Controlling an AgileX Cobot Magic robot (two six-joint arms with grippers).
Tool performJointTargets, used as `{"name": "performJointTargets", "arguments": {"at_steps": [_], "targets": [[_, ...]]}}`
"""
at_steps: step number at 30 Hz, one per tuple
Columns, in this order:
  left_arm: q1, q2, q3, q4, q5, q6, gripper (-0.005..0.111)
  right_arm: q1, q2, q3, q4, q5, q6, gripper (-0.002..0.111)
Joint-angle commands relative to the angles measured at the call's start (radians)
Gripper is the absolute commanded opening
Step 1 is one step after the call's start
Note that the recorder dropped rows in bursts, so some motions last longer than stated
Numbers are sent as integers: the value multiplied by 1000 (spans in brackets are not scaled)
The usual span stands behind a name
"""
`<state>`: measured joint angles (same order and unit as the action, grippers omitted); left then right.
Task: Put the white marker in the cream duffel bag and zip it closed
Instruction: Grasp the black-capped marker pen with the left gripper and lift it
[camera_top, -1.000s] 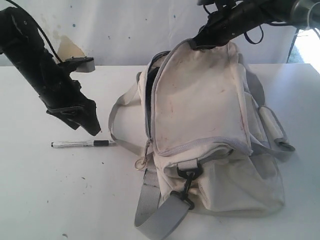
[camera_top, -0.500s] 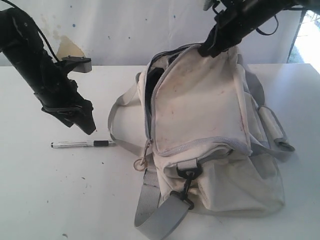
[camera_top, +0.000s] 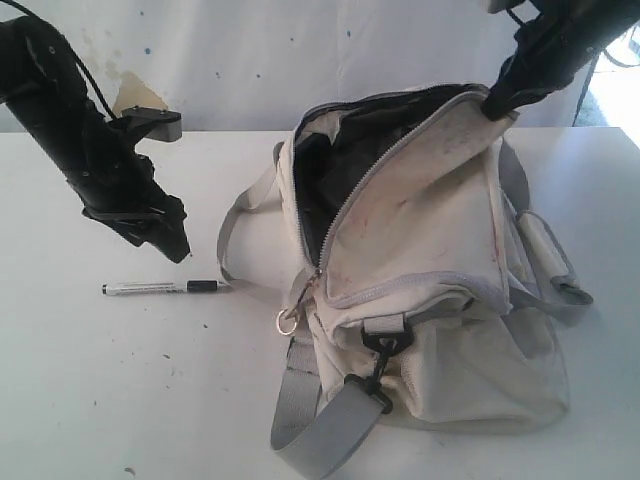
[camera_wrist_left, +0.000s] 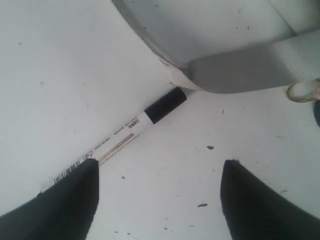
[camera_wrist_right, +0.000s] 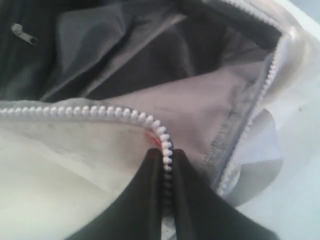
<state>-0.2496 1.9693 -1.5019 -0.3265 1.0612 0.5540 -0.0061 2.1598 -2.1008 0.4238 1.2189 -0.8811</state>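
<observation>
My left gripper grabs the marker by its printed body (camera_top: 147, 288) next, to put the white marker in the cream duffel bag (camera_top: 430, 250).
The white marker (camera_top: 160, 288) lies flat on the white table, its black cap pointing at the cream duffel bag (camera_top: 430, 250). In the left wrist view the white marker (camera_wrist_left: 125, 142) runs under one finger. My left gripper (camera_top: 178, 248) hovers open just above the marker, nothing between its fingers (camera_wrist_left: 70, 200). The bag's top flap is pulled up and back, showing a dark lining (camera_wrist_right: 125, 55). My right gripper (camera_top: 497, 103) is shut on the flap's zipper edge (camera_wrist_right: 164, 145) at the bag's far top corner.
A grey webbing strap (camera_top: 310, 430) with a black clip (camera_top: 378, 365) trails from the bag's front. A metal ring zip pull (camera_top: 287, 322) hangs at the bag's left corner. A grey strap loop (camera_wrist_left: 240, 75) lies beside the marker's cap.
My right gripper has dragged the flap edge to the right, opening the bag wide. My left gripper shifted slightly to the left above the marker.
</observation>
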Motion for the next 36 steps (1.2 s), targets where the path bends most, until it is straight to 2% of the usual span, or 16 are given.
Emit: {"name": "performJointTargets", "arguments": {"at_steps": [1, 4, 9, 18, 21, 26, 36], "targets": [[0, 1, 2, 48, -25, -1, 75, -17, -17, -3, -91, 2, 74, 0], [0, 21, 6, 103, -37, -1, 75, -17, -17, -3, -78, 2, 74, 0], [0, 47, 6, 92, -60, 4, 75, -17, -17, -3, -78, 2, 74, 0], [0, 67, 6, 92, -104, 118, 75, -17, -17, -3, -78, 2, 74, 0], [0, 103, 6, 92, -101, 141, 69, -17, -17, -3, -78, 2, 74, 0], [0, 163, 6, 103, -98, 169, 41, -17, -17, -3, -78, 2, 74, 0], [-1, 186, 6, 104, -98, 131, 39, -17, -17, -3, -78, 2, 74, 0]]}}
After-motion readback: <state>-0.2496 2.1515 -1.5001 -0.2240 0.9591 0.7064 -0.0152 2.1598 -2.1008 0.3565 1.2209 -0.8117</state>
